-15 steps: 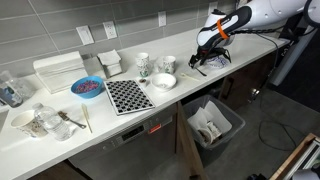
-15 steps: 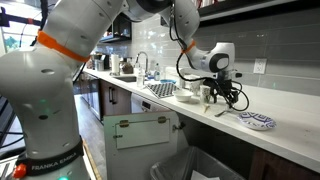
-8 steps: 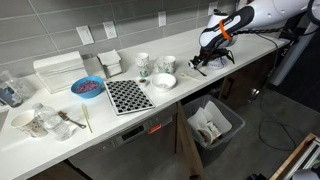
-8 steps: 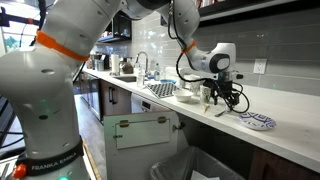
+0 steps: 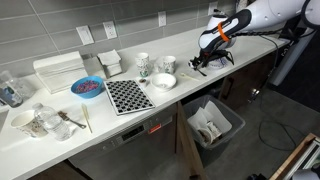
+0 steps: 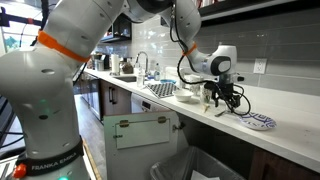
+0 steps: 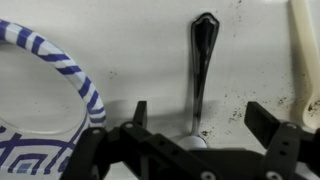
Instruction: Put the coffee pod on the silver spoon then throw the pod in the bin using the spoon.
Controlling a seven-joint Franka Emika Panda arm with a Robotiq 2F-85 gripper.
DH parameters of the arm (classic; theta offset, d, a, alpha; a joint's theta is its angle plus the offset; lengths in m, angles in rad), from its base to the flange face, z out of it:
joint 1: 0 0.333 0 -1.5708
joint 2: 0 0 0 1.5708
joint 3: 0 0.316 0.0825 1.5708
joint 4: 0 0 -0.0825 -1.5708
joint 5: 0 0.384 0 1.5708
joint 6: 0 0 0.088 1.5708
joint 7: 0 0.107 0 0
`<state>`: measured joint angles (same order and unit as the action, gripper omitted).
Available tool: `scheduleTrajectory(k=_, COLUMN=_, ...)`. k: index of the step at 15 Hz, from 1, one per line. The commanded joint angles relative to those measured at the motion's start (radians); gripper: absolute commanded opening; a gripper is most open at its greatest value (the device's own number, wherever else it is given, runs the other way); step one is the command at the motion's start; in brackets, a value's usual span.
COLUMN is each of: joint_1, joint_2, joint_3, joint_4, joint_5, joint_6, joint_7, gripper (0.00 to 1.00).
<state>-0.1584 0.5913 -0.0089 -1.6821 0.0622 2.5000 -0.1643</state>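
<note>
My gripper should move about 3 cm outward and about 1 cm down next, before closing on the spoon's handle. Most of the spoon's handle shows ahead of my fingertips in the wrist view, so it is too early to close.
The silver spoon (image 7: 203, 70) lies on the white counter, its handle pointing away in the wrist view. A pale rounded shape (image 7: 190, 141) sits at its bowl end, half hidden by my gripper body; I cannot tell whether it is the coffee pod or the bare bowl. My gripper (image 7: 205, 118) is open, with one finger on each side of the spoon and just above it. In both exterior views the gripper (image 5: 202, 63) (image 6: 226, 98) hangs low over the counter's end. The bin (image 5: 213, 126), lined with a clear bag, stands on the floor below the counter.
A blue-striped plate (image 7: 45, 120) (image 6: 256, 122) lies right beside the gripper. A pale plastic spoon (image 7: 305, 50) lies on the other side. Mugs (image 5: 143, 64), a white bowl (image 5: 163, 81), a checkered mat (image 5: 127, 95) and a blue bowl (image 5: 87, 88) stand further along the counter.
The gripper has shifted only slightly over the spoon and stays open. Nothing else has moved.
</note>
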Motion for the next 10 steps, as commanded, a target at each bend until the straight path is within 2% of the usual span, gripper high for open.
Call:
scheduleTrajectory(k=1, joint_1=0.005, joint_2=0.043, joint_3=-0.004, joint_4=0.054, joint_5=-0.01, joint_6=-0.021, joint_7=-0.001, gripper=1.0)
scheduleTrajectory(k=7, joint_1=0.004, joint_2=0.072, joint_3=-0.001, joint_4=0.093, joint_5=-0.012, joint_6=-0.024, joint_7=-0.006, gripper=0.9)
scheduleTrajectory(k=8, joint_1=0.004, joint_2=0.076, joint_3=0.0, joint_4=0.098, joint_5=-0.012, joint_6=-0.024, joint_7=-0.007, gripper=0.83)
scheduleTrajectory(k=9, joint_1=0.004, joint_2=0.079, joint_3=0.0, joint_4=0.102, joint_5=-0.012, joint_6=-0.025, joint_7=-0.008, gripper=0.83)
scheduleTrajectory(k=10, joint_1=0.004, joint_2=0.082, joint_3=0.001, joint_4=0.106, joint_5=-0.012, joint_6=-0.026, joint_7=-0.009, gripper=0.78)
